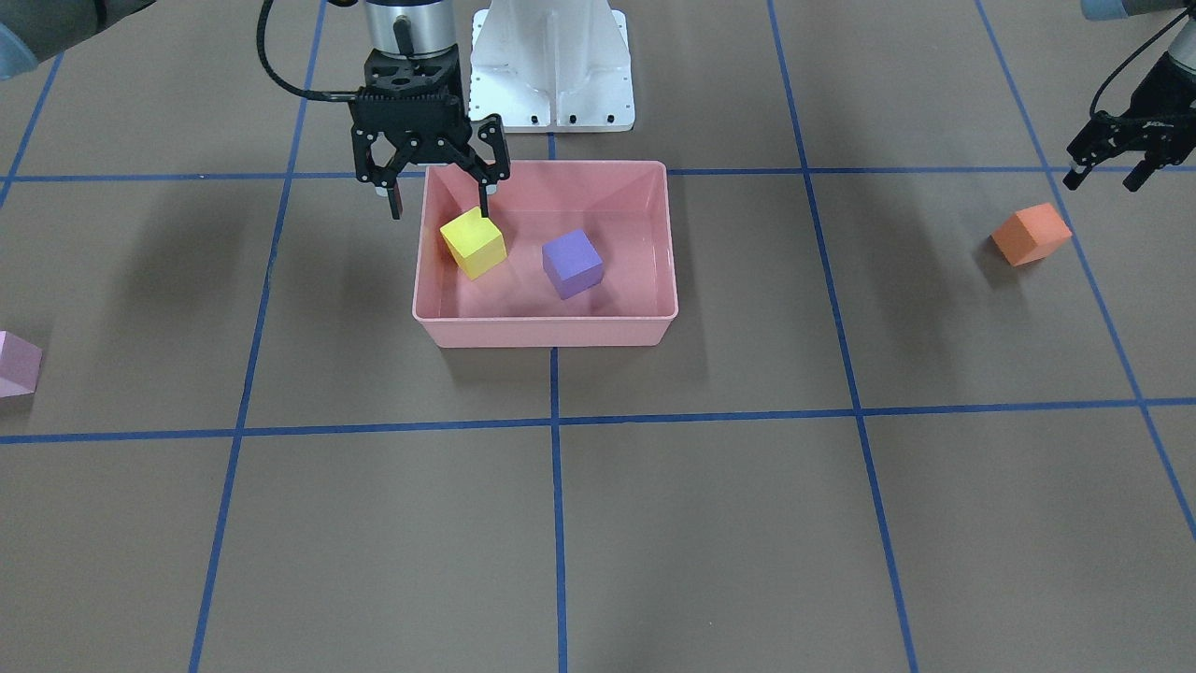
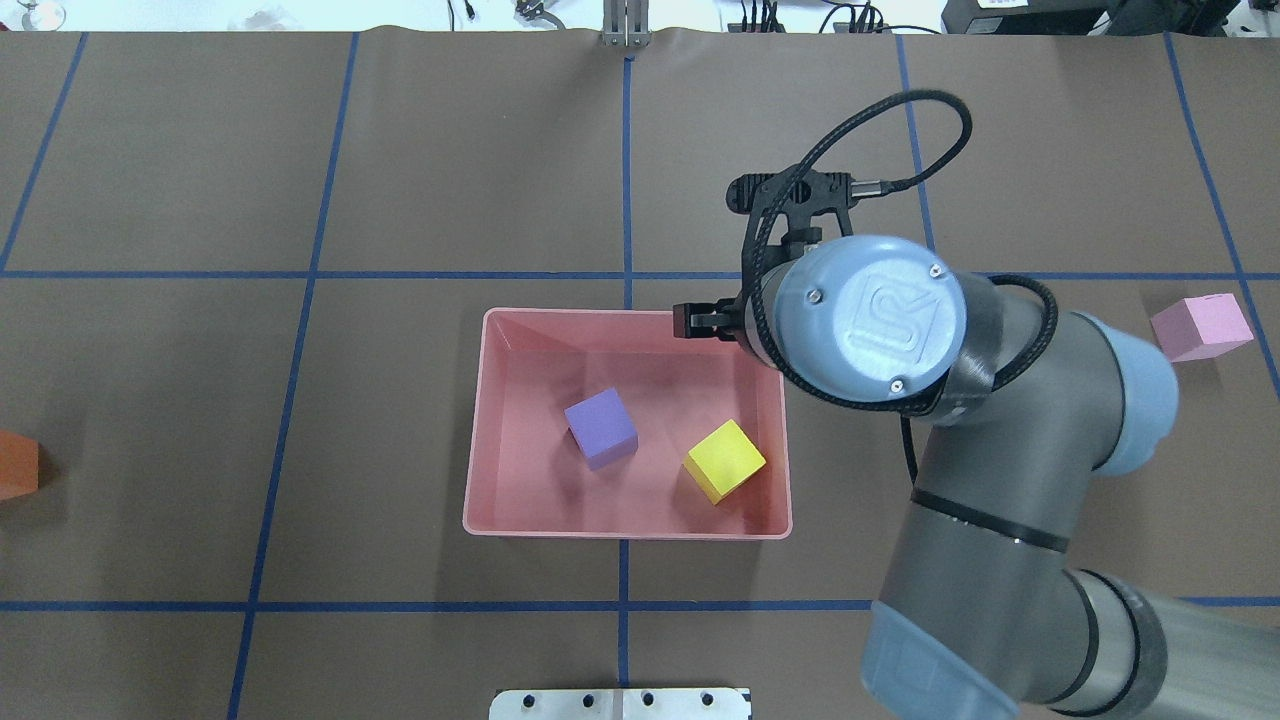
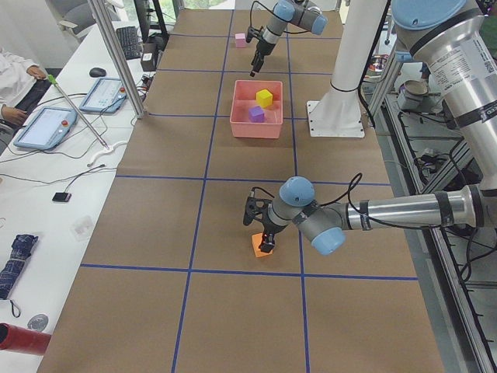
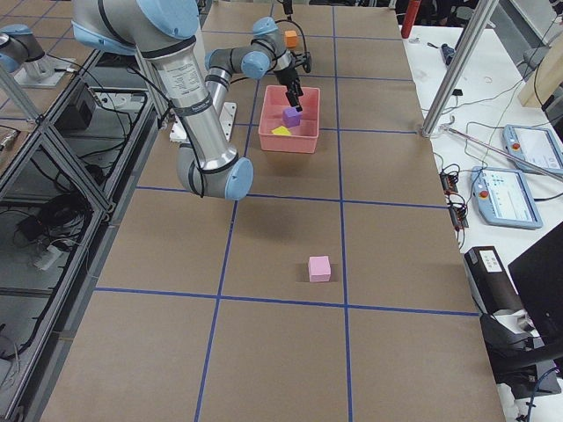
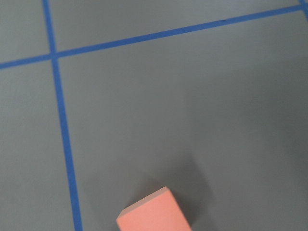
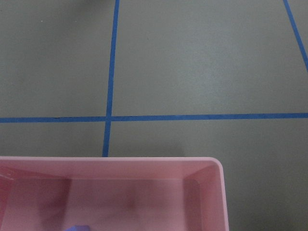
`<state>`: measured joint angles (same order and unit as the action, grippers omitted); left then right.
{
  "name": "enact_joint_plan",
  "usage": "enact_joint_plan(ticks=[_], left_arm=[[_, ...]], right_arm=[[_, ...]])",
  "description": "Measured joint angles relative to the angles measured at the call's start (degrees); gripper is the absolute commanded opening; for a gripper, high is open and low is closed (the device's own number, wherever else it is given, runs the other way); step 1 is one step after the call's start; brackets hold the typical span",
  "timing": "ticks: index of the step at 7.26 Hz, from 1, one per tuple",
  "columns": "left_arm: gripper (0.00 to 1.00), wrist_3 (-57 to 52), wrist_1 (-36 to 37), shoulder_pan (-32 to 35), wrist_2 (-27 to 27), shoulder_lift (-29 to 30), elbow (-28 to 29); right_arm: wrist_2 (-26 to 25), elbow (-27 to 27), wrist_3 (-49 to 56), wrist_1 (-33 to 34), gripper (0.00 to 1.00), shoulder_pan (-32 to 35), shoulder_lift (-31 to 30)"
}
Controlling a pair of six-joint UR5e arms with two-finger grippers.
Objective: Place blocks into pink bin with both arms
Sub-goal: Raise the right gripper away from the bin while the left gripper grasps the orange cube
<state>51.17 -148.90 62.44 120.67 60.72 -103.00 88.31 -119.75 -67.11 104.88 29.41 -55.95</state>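
Observation:
The orange block (image 1: 1031, 234) is meant for the pink bin, so the left gripper needs to grab it by its sides next.
The pink bin (image 1: 545, 330) stands at the table's middle and holds the yellow block (image 1: 474, 243) and the purple block (image 1: 572, 264). My right gripper (image 1: 439, 199) is open and empty, above the bin's front left corner. In the overhead view the bin (image 2: 476, 440) lies beside my right wrist, which hides most of that gripper. The orange block (image 1: 1031, 234) lies on the table. My left gripper (image 1: 1109, 174) hovers just beyond it, open and empty. The light pink block (image 1: 17, 363) lies alone at the view's left edge.
The white base pedestal (image 1: 551, 65) stands right behind the bin. Blue tape lines cross the brown table. The left wrist view shows the orange block (image 5: 154, 214) at its bottom edge. The right wrist view shows the bin's rim (image 6: 110, 161).

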Motion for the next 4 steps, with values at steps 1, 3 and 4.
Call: enact_joint_plan(ticks=[1,3,4], left_arm=[[1.0,3.26,-0.18,-0.4,-0.3,-0.08,0.22],[1.0,5.77,-0.18,-2.49,-0.65,0.29,1.0],[1.0,6.06,-0.15,-4.09,-0.78,0.48,1.26]], right_arm=[[3.99,-0.58,5.13,-0.64,1.0,3.58,-1.35],[12.86,-0.92,15.33,-6.06,1.0,11.11,-6.56],[17.0,-0.86,19.99,-9.24,1.0,14.76,-9.77]])
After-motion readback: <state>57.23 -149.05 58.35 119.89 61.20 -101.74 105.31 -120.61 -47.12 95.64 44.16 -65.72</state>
